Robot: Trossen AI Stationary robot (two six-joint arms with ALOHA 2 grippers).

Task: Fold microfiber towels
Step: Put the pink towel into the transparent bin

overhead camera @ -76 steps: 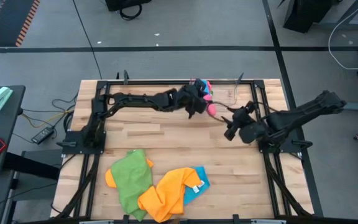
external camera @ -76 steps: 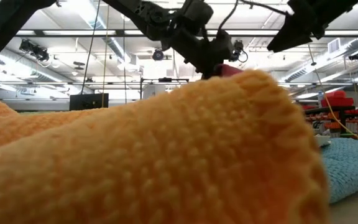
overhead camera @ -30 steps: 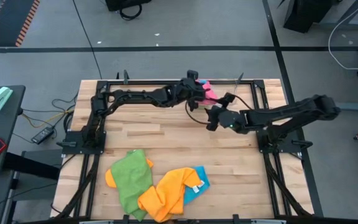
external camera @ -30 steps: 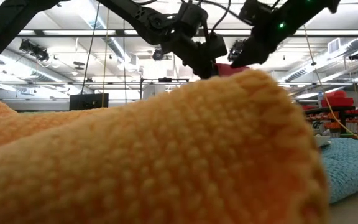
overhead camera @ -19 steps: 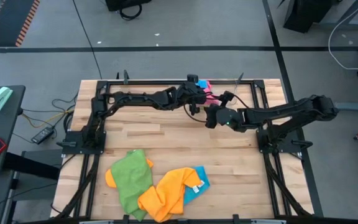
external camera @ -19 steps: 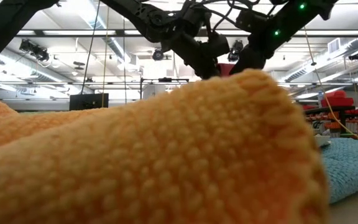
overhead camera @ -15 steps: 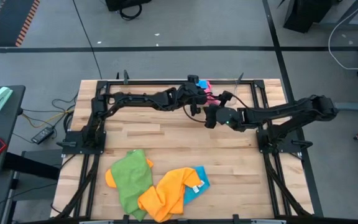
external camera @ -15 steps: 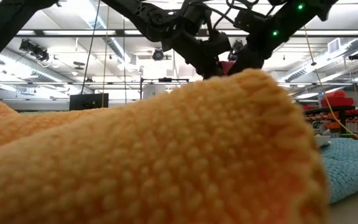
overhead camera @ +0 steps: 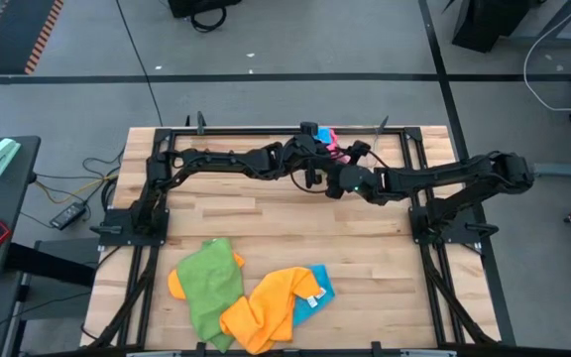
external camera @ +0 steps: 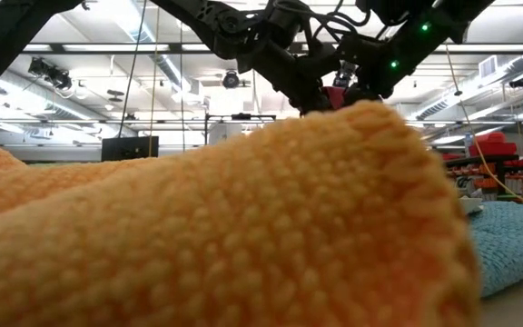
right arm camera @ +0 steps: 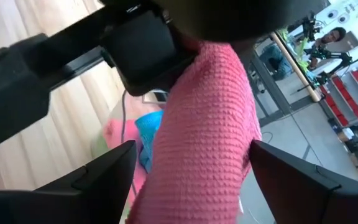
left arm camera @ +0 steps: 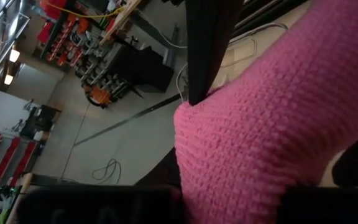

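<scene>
The pink towel has to be stretched out for folding, so the robot's right hand needs to grab the towel's loose hanging end (right arm camera: 188, 193) next.
A pink microfiber towel (right arm camera: 204, 130) hangs at the table's far edge, with my left gripper (overhead camera: 317, 149) shut on its upper end. My right gripper (right arm camera: 192, 147) is open, one finger on either side of the hanging towel; I cannot tell whether they touch it. Behind the towel lies a small pile of pink, blue and green towels (right arm camera: 126, 134). Near the table's front edge lie a green towel (overhead camera: 206, 286), an orange towel (overhead camera: 266, 309) and a blue towel (overhead camera: 317, 288). In the low view the orange towel (external camera: 243, 227) hides most of the table, but both arms show above it. My left gripper pinches the pink towel's upper end (right arm camera: 205, 59) between its two fingers, bunched; how many layers cannot be told. The towel hangs slack below the fingers. Its lower end runs out of the right wrist view.
A black metal frame (overhead camera: 266, 130) runs around the wooden table top (overhead camera: 266, 213), whose middle is bare wood. A thin looped cable lies at the far edge, right of the grippers. Both arms meet closely at the far middle.
My right gripper has moved toward the table's far edge and a little to the left, up to the pink towel that my left gripper holds. The towel has stayed hanging at the far edge.
</scene>
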